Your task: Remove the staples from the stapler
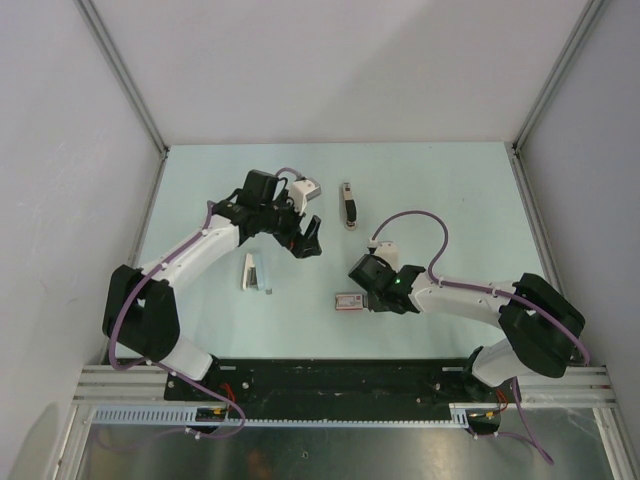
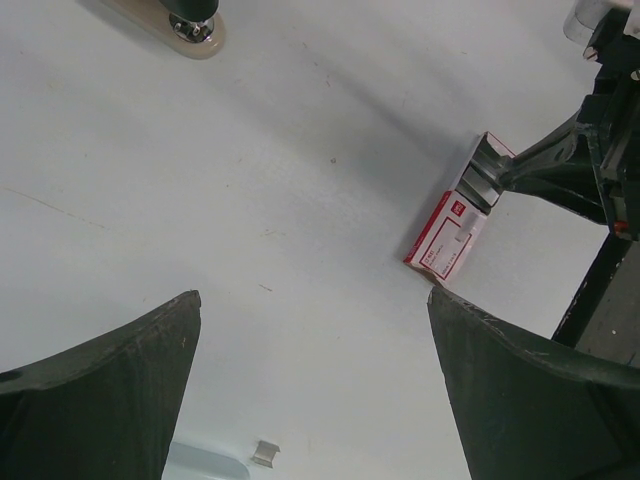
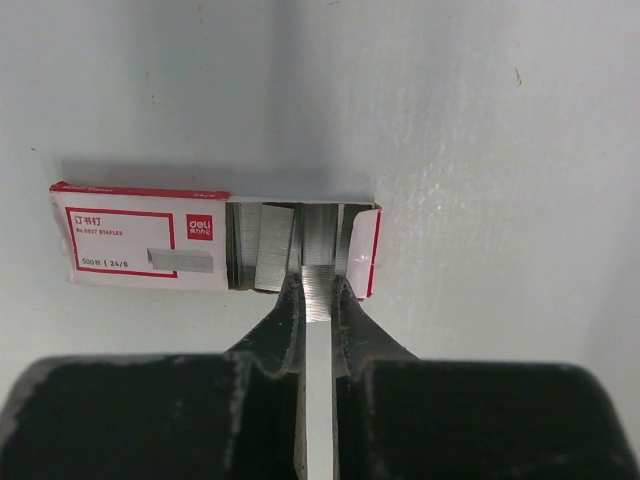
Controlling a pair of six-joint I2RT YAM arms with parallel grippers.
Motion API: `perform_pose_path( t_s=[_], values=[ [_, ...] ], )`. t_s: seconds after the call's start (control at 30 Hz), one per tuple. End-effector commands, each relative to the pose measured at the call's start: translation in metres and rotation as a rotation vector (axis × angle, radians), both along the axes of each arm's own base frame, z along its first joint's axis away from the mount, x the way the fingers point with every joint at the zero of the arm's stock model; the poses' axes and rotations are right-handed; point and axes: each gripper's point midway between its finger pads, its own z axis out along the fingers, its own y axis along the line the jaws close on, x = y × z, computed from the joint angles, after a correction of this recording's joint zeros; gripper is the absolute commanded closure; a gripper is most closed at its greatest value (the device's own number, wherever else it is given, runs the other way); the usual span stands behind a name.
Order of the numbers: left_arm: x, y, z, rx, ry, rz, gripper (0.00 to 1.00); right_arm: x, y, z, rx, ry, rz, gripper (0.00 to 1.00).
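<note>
More strips of staples lie beneath the strip at the box's open end, so the strip would end there. It is now time for my right gripper to open.
The stapler (image 1: 348, 205), a slim dark grey bar with a silvery strip, lies at the table's middle back; its end shows in the left wrist view (image 2: 192, 27). My right gripper (image 1: 366, 296) (image 3: 318, 278) is shut on a short ribbed strip of staples (image 3: 318, 297) at the open end of the pink-and-white box (image 3: 140, 247), where more strips lie. My left gripper (image 1: 305, 241) (image 2: 311, 294) is open and empty above bare table, left of the stapler.
The box (image 1: 348, 300) (image 2: 450, 232) lies front of centre. A white and pale blue flat object (image 1: 250, 272) lies left of it, its corner (image 2: 200, 463) beside a tiny bent metal bit (image 2: 265, 453). Grey walls enclose the table.
</note>
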Motion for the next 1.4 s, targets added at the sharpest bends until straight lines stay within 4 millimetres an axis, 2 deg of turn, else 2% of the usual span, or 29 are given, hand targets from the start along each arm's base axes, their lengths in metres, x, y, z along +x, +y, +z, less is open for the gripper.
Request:
perform_pose_path(
  t_s=[0.0, 0.27, 0.53, 0.73, 1.03, 1.17, 1.37],
  values=[
    [-0.002, -0.01, 0.03, -0.057, -0.077, -0.062, 0.0, 0.009, 0.004, 0.011, 0.011, -0.03, -0.016, 0.95],
    [-0.003, -0.011, 0.032, -0.061, -0.078, -0.063, 0.0, 0.009, 0.005, 0.011, 0.012, -0.028, -0.012, 0.93],
    [-0.004, -0.012, 0.035, -0.07, -0.077, -0.063, 0.01, 0.008, 0.006, 0.01, 0.013, -0.024, -0.006, 0.79],
    [-0.004, -0.013, 0.035, -0.072, -0.076, -0.064, 0.01, 0.008, 0.007, 0.01, 0.017, -0.023, -0.001, 0.72],
    [-0.005, -0.014, 0.038, -0.078, -0.077, -0.068, 0.01, 0.007, 0.008, 0.015, 0.031, -0.03, 0.008, 0.71],
    [-0.006, -0.013, 0.038, -0.076, -0.08, -0.067, 0.01, 0.012, 0.004, 0.029, 0.055, -0.058, -0.009, 0.71],
    [-0.006, -0.014, 0.034, -0.06, -0.087, -0.076, 0.01, 0.023, -0.004, 0.05, 0.107, -0.102, -0.037, 0.82]
  ],
)
